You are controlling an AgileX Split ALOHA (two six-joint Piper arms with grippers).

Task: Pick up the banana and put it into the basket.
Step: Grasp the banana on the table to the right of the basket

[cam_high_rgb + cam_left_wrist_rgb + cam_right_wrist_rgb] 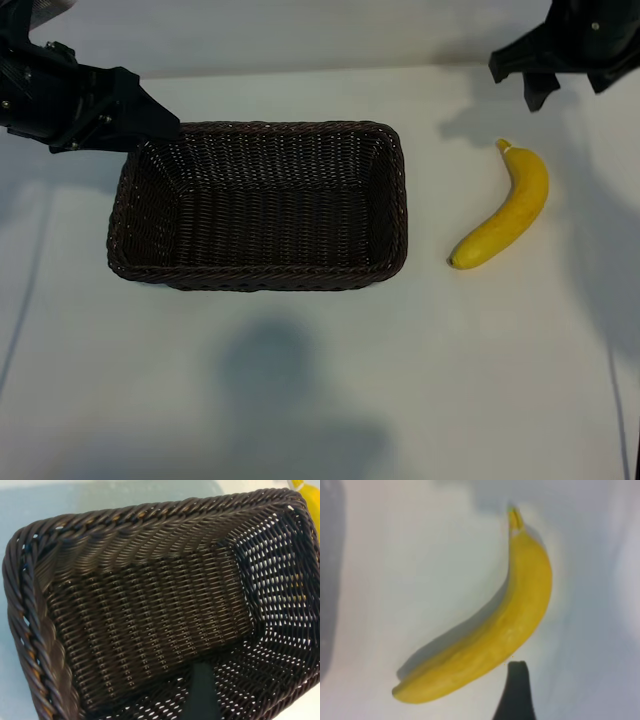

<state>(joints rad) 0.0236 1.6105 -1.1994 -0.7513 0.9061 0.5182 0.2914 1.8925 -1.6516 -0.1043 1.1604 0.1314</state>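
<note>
The banana is long and curved, and both its ends reach out, so my right gripper will next grab the banana around its middle (511, 216) (507, 625).
The yellow banana (505, 212) lies free on the white table to the right of the basket, its greenish stem pointing to the back. The dark brown wicker basket (258, 275) stands empty left of the middle. My right gripper (570, 88) hangs open above the table just behind the banana's stem; in the right wrist view one dark finger (517, 692) shows beside the banana (505, 630), apart from it. My left gripper (150, 122) hovers open over the basket's back left corner. One of its fingers (202, 695) shows above the basket's woven floor (150, 630).
White table (320, 400) lies all round the basket, with a broad bare stretch in front. About a hand's width of table separates the basket's right wall from the banana. Soft shadows fall on the front of the table.
</note>
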